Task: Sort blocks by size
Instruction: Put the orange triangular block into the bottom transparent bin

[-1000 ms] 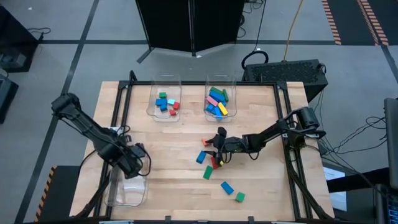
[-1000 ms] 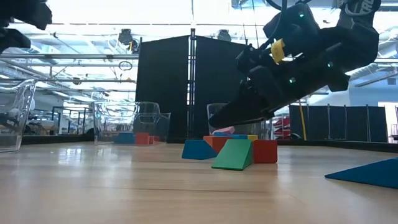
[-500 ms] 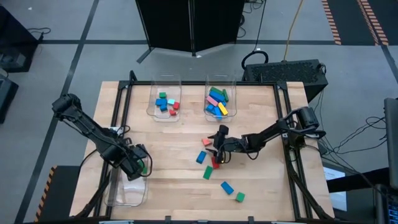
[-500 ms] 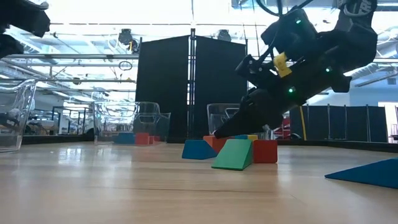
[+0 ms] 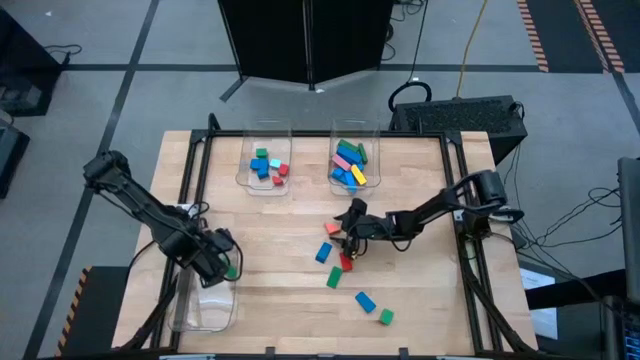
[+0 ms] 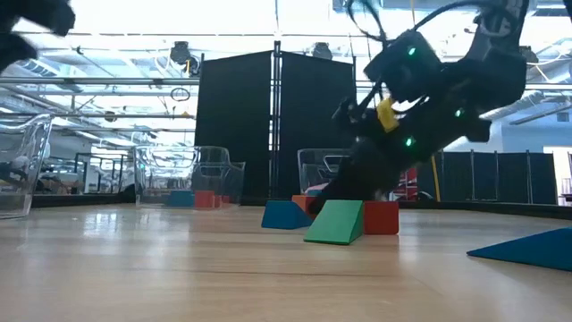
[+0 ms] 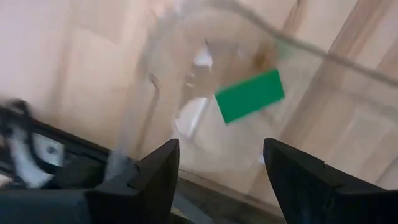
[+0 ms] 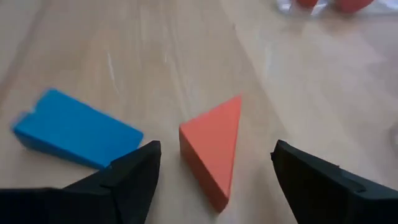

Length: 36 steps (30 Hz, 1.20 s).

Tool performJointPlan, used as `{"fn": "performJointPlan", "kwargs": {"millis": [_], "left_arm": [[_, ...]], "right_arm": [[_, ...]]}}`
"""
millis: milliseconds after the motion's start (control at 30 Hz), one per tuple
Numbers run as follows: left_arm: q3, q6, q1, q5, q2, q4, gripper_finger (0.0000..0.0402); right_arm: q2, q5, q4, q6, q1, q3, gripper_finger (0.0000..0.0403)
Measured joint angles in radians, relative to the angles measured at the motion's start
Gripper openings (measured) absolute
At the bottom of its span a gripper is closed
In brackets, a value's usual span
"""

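Note:
Next, the right gripper grips the orange block (image 5: 331, 229) by its long sides to sort it into the bottom bin with the green wedge-shaped block.
My left gripper (image 5: 218, 266) is open over the far end of a clear bin (image 5: 205, 300) at the table's near left. A green block (image 7: 249, 95) shows inside the bin's clear walls, apart from my fingers; it also shows in the high view (image 5: 231, 270). My right gripper (image 5: 346, 230) is open and low over the table's middle. Its fingers (image 8: 124, 180) stand on either side of an orange block (image 8: 214, 149), short of it. The orange block (image 5: 331, 229) lies flat on the table. A blue block (image 8: 74, 134) lies beside it.
Two clear bins stand at the far edge, the left bin (image 5: 265, 165) with short blocks and the right bin (image 5: 352, 165) with longer ones. Loose blocks lie on the table: blue (image 5: 323, 252), red (image 5: 346, 262), green (image 5: 334, 279), blue (image 5: 365, 301), green (image 5: 386, 317).
My right gripper has come down to the orange block, with hardly any move across the table. My left gripper has opened over the clear bin, and the green block has come into sight beside it.

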<state>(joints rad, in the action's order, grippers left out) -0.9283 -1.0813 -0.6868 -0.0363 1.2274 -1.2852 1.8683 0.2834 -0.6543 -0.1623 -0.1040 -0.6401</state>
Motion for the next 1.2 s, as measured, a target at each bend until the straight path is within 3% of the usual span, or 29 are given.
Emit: {"fn": "performJointPlan", "kwargs": {"millis": [267,567,733,833,1000,1200], "left_arm": [[-0.135,0.046,0.000,-0.215,-0.003,-0.038,0.0235],[-0.142,0.076,0.000,-0.442,-0.003,-0.036,0.0235],[-0.142,0.090,0.000,-0.667,-0.003,0.046,0.0235],[-0.142,0.229,0.000,-0.726,-0.001,0.149,0.0235],[-0.142,0.457,0.007,-0.791,0.035,0.299,0.0235],[-0.142,0.761,0.036,-0.795,0.138,0.468,0.0235]], "right_arm": [[0.120,0.006,-0.011,0.005,0.000,-0.098,0.0270],[0.116,-0.004,0.049,-0.027,-0.008,-0.107,0.0180],[0.115,0.010,0.038,-0.018,-0.034,-0.106,0.0137],[0.090,-0.002,0.046,-0.009,-0.046,-0.103,0.0114],[0.005,-0.075,0.046,-0.005,-0.052,-0.103,0.0115],[-0.045,-0.207,-0.024,-0.030,-0.051,-0.104,0.0122]]}}
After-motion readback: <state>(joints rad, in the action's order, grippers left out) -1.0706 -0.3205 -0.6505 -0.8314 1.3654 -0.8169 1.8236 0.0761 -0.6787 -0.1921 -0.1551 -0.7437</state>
